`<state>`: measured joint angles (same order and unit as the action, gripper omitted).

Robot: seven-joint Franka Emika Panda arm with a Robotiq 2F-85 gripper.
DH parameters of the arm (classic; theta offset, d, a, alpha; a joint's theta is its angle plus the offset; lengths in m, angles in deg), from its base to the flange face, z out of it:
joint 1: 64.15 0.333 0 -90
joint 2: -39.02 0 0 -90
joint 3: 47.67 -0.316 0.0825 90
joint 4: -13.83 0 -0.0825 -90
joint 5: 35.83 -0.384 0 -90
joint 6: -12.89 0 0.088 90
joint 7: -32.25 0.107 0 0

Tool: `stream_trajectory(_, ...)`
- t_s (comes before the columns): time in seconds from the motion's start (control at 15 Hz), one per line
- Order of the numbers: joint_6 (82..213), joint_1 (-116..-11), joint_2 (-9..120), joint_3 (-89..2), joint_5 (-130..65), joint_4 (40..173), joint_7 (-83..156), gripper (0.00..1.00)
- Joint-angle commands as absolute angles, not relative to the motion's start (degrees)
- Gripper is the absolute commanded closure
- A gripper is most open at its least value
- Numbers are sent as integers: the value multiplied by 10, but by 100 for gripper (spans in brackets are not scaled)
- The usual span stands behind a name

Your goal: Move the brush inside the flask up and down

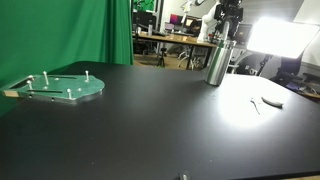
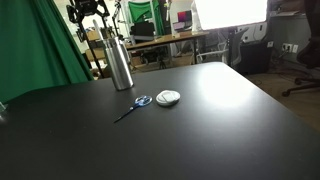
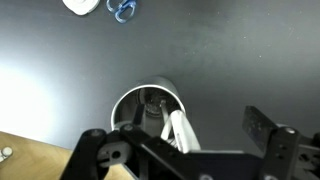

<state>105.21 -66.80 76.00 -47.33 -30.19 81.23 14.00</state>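
Observation:
The pale wire handle (image 3: 183, 132) rises from the flask's opening (image 3: 135, 100) between my open fingers, so my gripper closes next. Closing now would catch the handle.
The silver flask (image 1: 217, 63) stands at the far edge of the black table and shows in both exterior views (image 2: 120, 62). My gripper (image 1: 230, 22) hangs just above its neck (image 2: 92, 12). In the wrist view I look straight down into the flask's round mouth (image 3: 135, 100). The pale wire handle of the brush (image 3: 181, 130) rises out of the mouth and lies between my fingers (image 3: 185, 142). The fingers stand wide apart and do not press on the handle. The bristles are hidden inside the flask.
A flat metal plate with pegs (image 1: 60, 87) lies at one side of the table. Blue-handled scissors (image 2: 140, 102) and a white round object (image 2: 168, 97) lie near the flask. A green curtain (image 2: 40, 45) and office desks stand behind the table.

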Motion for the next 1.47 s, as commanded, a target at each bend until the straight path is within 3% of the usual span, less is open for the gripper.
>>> stream_trajectory(0.0,1027,-668,790,-474,-303,755,162,26)
stream_trajectory(0.67,1016,-672,803,-475,-294,744,131,95)
stream_trajectory(0.8,1018,-673,801,-475,-289,744,121,100)
stream_trajectory(1.4,987,-686,785,-478,-273,722,36,96)
